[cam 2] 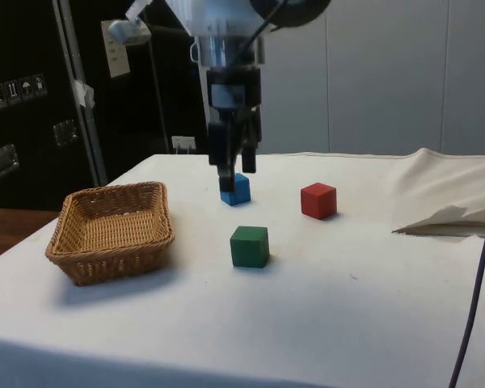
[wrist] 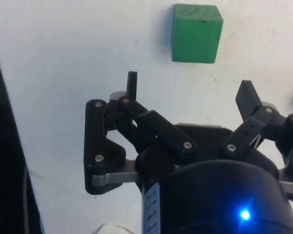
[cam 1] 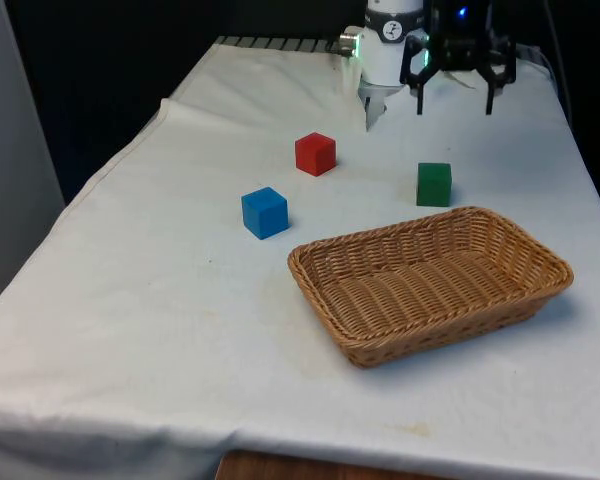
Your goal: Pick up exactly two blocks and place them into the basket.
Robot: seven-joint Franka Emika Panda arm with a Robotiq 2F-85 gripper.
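I need to put the first of two blocks into the basket (cam 1: 430,280), so next my gripper needs to grab the green block (cam 1: 434,184) by its opposite sides.
Three blocks rest on the white cloth: a red block (cam 1: 315,153), a blue block (cam 1: 265,212) and a green block (cam 1: 434,184). A woven basket (cam 1: 430,280) stands nearer the front edge with nothing in it. My gripper (cam 1: 454,105) hangs open above the cloth, on the robot's side of the green block, with nothing between its fingers. In the side view the gripper (cam 2: 237,166) hovers well above the green block (cam 2: 249,246), with the blue block (cam 2: 236,190) behind it, the red block (cam 2: 318,200) to one side and the basket (cam 2: 113,230) to the other. The wrist view has the green block (wrist: 196,33) just beyond the open gripper (wrist: 189,85).
The cloth is rucked into a raised fold (cam 2: 444,218) at the robot's end of the table. The table's long edge runs along the front view's left (cam 1: 110,170), and the basket sits close to the front edge.
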